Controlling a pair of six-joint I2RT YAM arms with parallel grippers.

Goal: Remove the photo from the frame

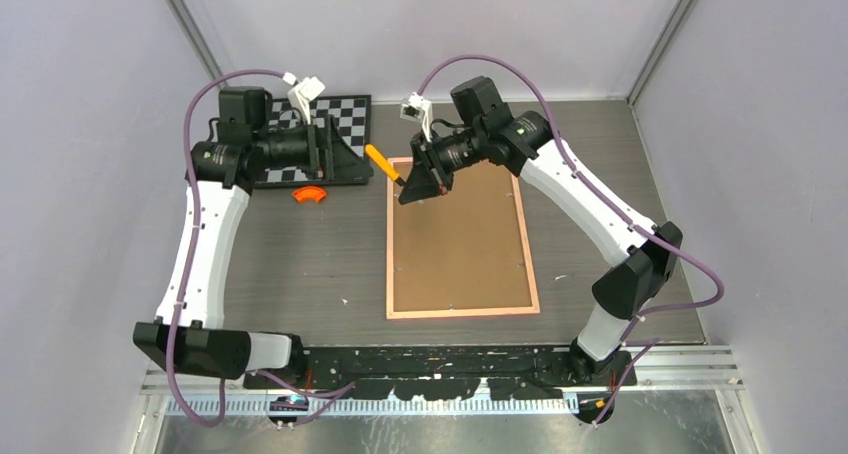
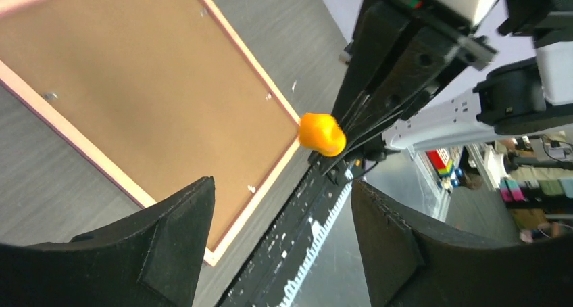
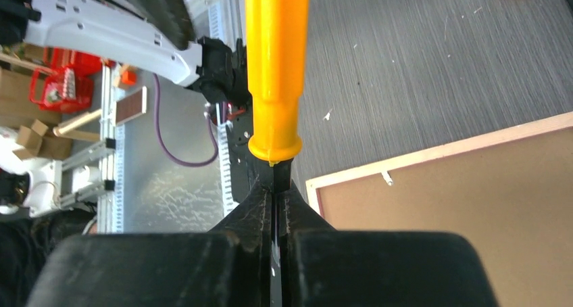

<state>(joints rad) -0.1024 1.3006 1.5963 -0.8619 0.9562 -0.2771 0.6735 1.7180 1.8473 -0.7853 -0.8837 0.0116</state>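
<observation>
Next, my left gripper grips the tool by its orange handle [image 1: 382, 162] [image 2: 321, 133], which leaves the end of the tool's dark stem free to turn the frame's clips.
The frame [image 1: 460, 244] lies face down on the table, its brown fibreboard back up inside a thin pink border. It also shows in the left wrist view [image 2: 135, 84] and the right wrist view [image 3: 459, 205]. The photo is hidden under the back. My right gripper [image 1: 412, 192] hovers over the frame's far left corner, shut on the dark shaft of an orange-handled tool [image 1: 381, 161]. In the right wrist view the handle [image 3: 273, 63] sticks out past the shut gripper [image 3: 275, 192]. My left gripper [image 1: 350, 159] is open and empty, left of the tool. The left wrist view [image 2: 284, 239] faces the handle's end [image 2: 321, 133].
A black-rimmed chessboard [image 1: 340, 119] lies at the back left under the left arm. A small curved orange piece [image 1: 309, 195] lies on the table in front of it. A small metal clip [image 3: 386, 178] sits at the frame's near edge. Grey walls enclose the table.
</observation>
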